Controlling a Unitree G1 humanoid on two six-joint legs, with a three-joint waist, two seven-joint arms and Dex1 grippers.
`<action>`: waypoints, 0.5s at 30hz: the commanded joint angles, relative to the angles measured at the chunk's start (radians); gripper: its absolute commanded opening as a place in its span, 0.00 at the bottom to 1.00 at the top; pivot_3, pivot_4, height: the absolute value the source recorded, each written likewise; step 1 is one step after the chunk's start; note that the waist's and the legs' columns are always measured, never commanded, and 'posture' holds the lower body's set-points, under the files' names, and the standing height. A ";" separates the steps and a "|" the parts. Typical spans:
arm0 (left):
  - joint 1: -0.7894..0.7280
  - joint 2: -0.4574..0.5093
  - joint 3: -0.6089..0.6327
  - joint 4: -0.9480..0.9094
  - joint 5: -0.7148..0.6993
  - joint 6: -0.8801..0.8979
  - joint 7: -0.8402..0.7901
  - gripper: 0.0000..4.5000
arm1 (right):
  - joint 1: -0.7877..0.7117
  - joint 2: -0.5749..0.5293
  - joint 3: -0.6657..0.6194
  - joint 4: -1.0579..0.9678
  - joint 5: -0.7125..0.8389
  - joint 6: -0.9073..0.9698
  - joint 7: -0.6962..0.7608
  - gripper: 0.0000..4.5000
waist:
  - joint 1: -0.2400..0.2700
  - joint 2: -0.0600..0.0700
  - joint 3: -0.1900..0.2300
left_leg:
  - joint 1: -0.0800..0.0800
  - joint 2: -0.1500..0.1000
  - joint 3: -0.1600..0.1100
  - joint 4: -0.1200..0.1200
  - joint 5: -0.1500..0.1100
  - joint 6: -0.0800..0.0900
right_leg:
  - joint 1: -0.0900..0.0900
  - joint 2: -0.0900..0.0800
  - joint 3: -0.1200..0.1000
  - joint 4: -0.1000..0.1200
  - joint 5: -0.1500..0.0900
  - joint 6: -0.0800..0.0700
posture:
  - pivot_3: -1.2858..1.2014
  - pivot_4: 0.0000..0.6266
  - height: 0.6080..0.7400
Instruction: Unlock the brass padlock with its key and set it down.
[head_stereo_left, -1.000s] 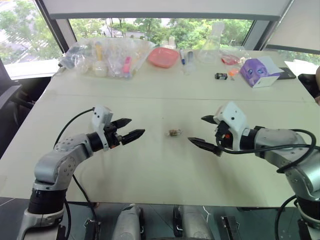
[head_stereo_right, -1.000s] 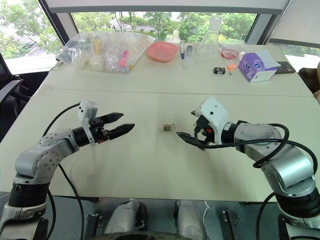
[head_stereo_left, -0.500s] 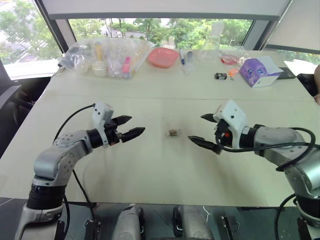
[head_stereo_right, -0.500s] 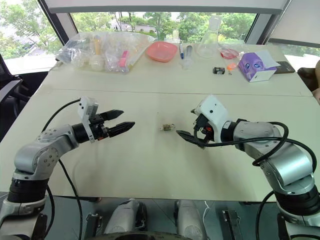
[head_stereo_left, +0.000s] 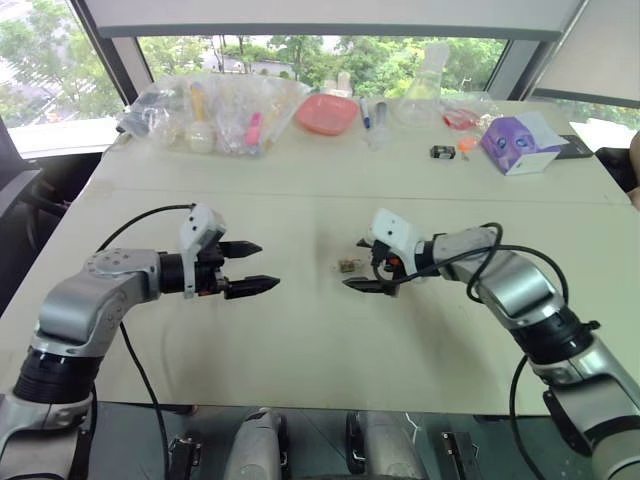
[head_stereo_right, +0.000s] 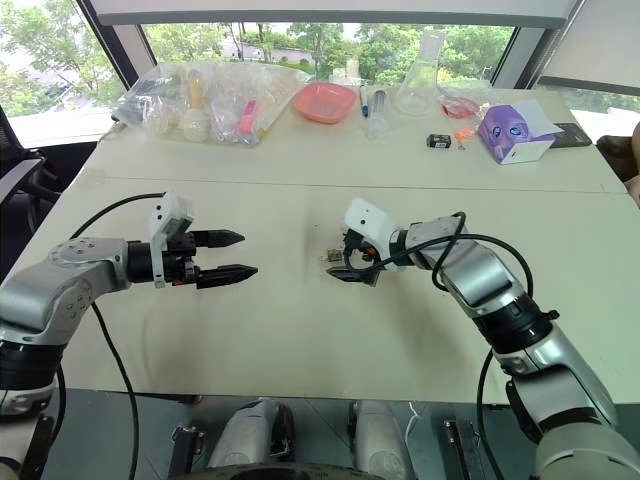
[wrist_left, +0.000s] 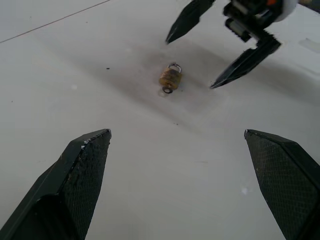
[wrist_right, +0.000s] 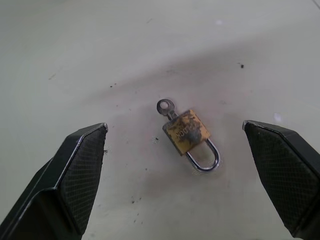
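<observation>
The shackle (wrist_right: 204, 160) curves round and the key sticks out on the opposite side. My right gripper will grip the padlock (wrist_right: 187, 132) next by the straight sides of its brass body.
The brass padlock (wrist_right: 187, 132) lies flat on the white table (head_stereo_left: 300, 340), small and scuffed. Its silvery shackle (wrist_right: 204, 160) looks closed. The key (wrist_right: 165, 106) sticks out of the lock's other end. My right gripper (head_stereo_left: 352, 264) is open and low over the table, its fingertips just short of the padlock, touching nothing. My left gripper (head_stereo_left: 268, 265) is open and empty, hovering a short way to the left of the lock and pointing toward it. In the left wrist view the padlock (wrist_left: 170, 78) lies just beyond the right gripper's fingertips (wrist_left: 245, 62).
Along the table's far side are clear plastic bags of items (head_stereo_left: 215, 110), a pink tray (head_stereo_left: 326, 113), a glass flask (head_stereo_left: 420, 95), a small black box (head_stereo_left: 442, 152) and a purple box (head_stereo_left: 518, 143). A seam (head_stereo_left: 300, 196) crosses the table behind the padlock.
My right gripper has swung left and down from the right of the padlock, and now nears it. My left gripper has stayed in place, its wrist turned slightly.
</observation>
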 joint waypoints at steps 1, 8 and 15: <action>0.011 -0.012 0.028 -0.058 -0.020 0.008 0.030 0.98 | -0.055 0.039 0.034 0.113 -0.063 -0.080 0.059 1.00 | -0.002 0.000 0.000 | 0.000 0.000 0.000 0.000 0.000 0.000 | 0.000 0.000 0.000 0.000 0.000 0.000 | 0.52 0.24 0.95; 0.046 -0.045 0.034 -0.097 -0.027 0.016 0.093 0.98 | -0.117 0.117 0.059 0.354 -0.150 -0.184 0.125 1.00 | -0.004 0.000 0.000 | 0.001 0.000 0.000 0.000 0.000 -0.001 | 0.000 0.000 0.000 0.001 0.000 0.000 | 0.52 0.24 0.95; 0.054 -0.051 0.040 -0.104 -0.033 0.017 0.121 1.00 | -0.127 0.137 0.071 0.445 -0.221 -0.243 0.173 0.47 | -0.005 0.000 0.000 | 0.002 0.001 0.000 0.000 0.001 -0.002 | 0.002 0.000 0.000 0.002 0.000 0.000 | 0.52 0.24 0.95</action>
